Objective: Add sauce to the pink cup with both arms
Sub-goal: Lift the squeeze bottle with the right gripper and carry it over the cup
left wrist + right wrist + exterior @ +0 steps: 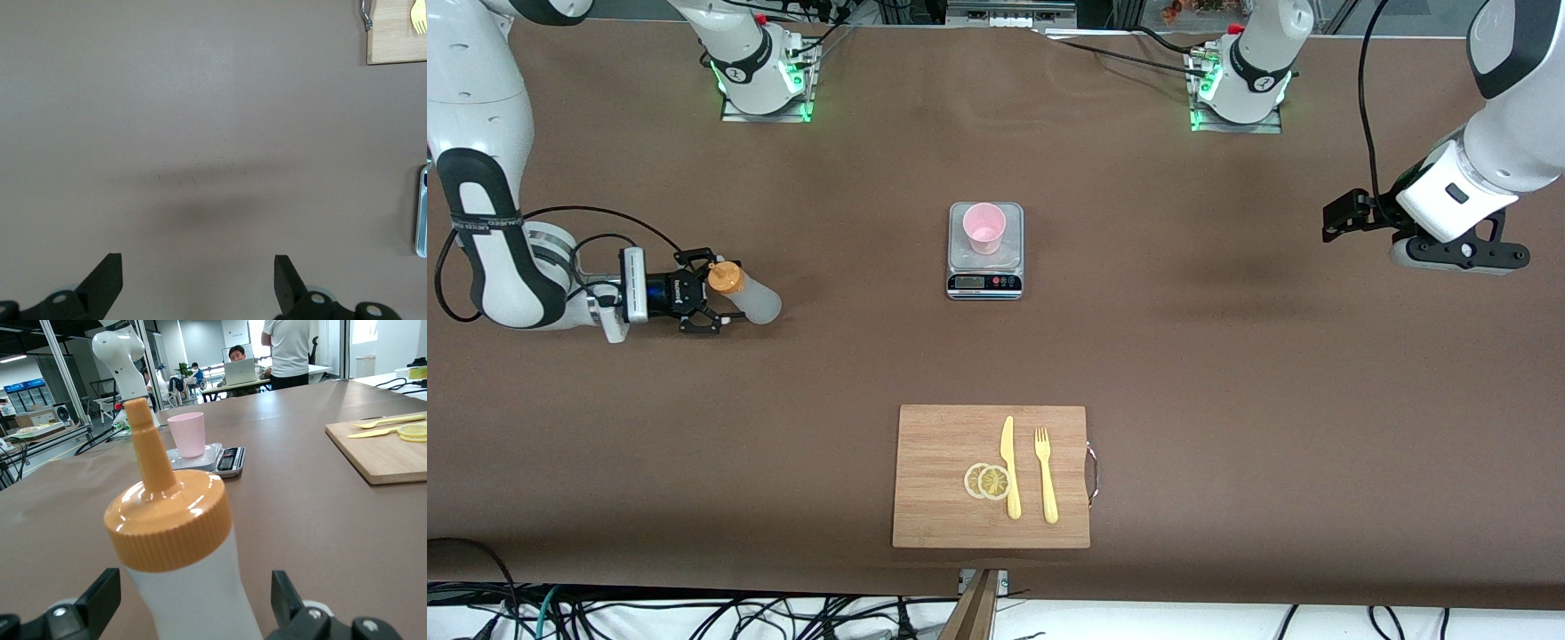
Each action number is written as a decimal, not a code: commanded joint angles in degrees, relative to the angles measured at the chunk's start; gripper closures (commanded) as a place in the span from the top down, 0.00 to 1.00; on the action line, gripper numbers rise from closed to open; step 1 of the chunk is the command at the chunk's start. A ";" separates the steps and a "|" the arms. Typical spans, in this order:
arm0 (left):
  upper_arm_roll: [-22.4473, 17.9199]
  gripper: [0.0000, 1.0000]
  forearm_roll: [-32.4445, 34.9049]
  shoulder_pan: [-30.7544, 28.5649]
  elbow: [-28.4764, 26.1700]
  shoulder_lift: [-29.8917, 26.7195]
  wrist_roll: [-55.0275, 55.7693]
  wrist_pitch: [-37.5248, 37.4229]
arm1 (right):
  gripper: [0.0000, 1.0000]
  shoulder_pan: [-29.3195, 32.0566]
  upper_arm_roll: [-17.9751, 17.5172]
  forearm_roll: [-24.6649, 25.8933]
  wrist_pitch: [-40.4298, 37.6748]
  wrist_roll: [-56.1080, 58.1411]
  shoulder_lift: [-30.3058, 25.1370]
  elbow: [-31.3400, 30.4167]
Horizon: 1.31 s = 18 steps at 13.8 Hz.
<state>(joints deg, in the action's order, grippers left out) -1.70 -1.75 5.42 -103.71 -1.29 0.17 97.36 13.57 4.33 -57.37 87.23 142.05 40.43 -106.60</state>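
The sauce bottle's orange nozzle cap point(727, 278) needs to stay free to pour, so my right gripper should next grab the bottle by its whitish body point(762, 303).
The sauce bottle point(749, 299), whitish with an orange nozzle cap, stands upright on the brown table toward the right arm's end. My right gripper point(713, 293) lies level at table height, open, with a finger on each side of the bottle and not touching it. In the right wrist view the bottle point(170, 520) fills the space between the open fingers of that gripper point(195, 587). The pink cup point(984, 228) stands on a small scale point(984, 271) at mid-table, and also shows in the right wrist view point(187, 433). My left gripper point(1463, 260) hangs open and empty over bare table point(198, 280).
A wooden cutting board point(943, 462) near the front camera holds a yellow knife point(1009, 467), a yellow fork point(1046, 476) and two lemon slices point(987, 481). The board's corner point(397, 40) and the scale's edge point(422, 213) show in the left wrist view.
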 commanded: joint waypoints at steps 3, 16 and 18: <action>0.47 1.00 3.24 -0.32 0.79 -0.47 -0.26 -1.12 | 0.94 -1.88 0.06 -2.66 0.31 1.30 0.61 -0.98; 0.20 1.00 3.34 -0.85 3.34 -0.03 1.76 -0.94 | 0.00 -8.02 0.50 -2.49 5.22 -1.07 -1.31 6.57; 0.12 1.00 2.99 -0.85 4.48 0.23 3.34 -1.03 | 0.00 -10.04 0.33 -2.31 7.59 -5.19 -1.58 7.71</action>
<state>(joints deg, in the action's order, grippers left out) -1.73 0.11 4.76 -101.14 -1.31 1.93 97.35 5.83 4.33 -61.10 93.02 140.37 40.22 -99.68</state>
